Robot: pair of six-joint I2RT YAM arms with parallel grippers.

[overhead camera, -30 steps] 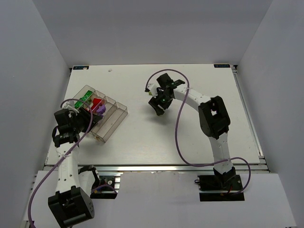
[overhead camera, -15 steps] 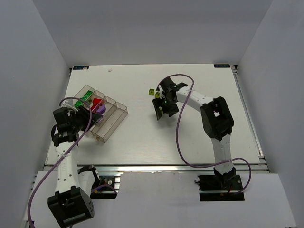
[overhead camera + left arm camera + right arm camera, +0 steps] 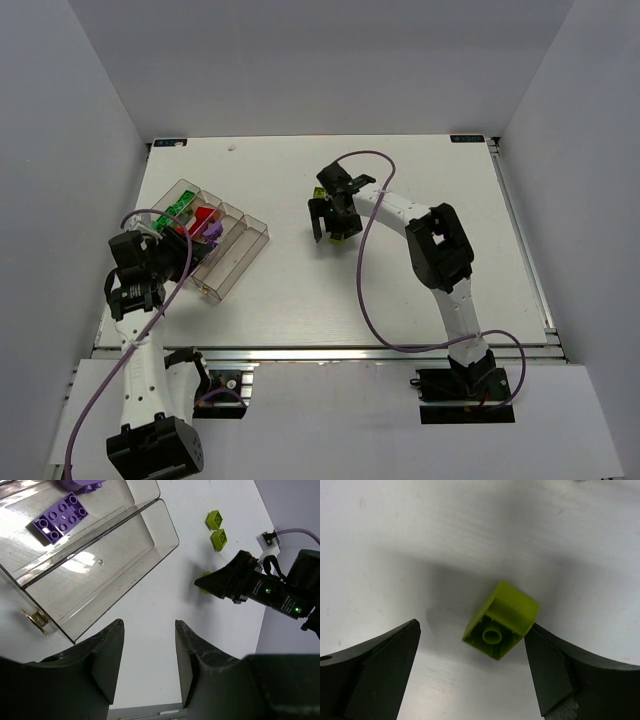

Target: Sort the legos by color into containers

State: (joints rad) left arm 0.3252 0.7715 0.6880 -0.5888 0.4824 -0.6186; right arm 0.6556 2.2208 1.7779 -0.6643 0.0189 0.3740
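The robot's right gripper will next grab the yellow-green lego by its sides, and then the lego goes into the clear divided container's bare section (image 3: 238, 264).
A yellow-green lego (image 3: 502, 620) lies tipped over on the white table, hollow underside showing. It sits between the wide-open jaws of my right gripper (image 3: 471, 626), its right corner touching the right finger (image 3: 545, 665). Two more yellow-green legos (image 3: 215, 519) (image 3: 219, 538) lie beyond that gripper (image 3: 330, 226). The clear divided container (image 3: 238, 262) stands at the left and holds green (image 3: 180, 205), red (image 3: 205, 215) and purple (image 3: 61, 518) legos. My left gripper (image 3: 147, 625) hovers open and holds nothing, just off the container's near corner.
The container's outermost compartment (image 3: 100, 580) holds no bricks, and a small brass latch (image 3: 36, 621) sits on its end wall. The right arm's purple cable (image 3: 365, 290) loops over the table. Grey walls enclose the table on three sides.
The right gripper's jaws have spread wider and it has shifted a little left around the yellow-green lego. The left gripper has stayed by the container with its jaws opening wider.
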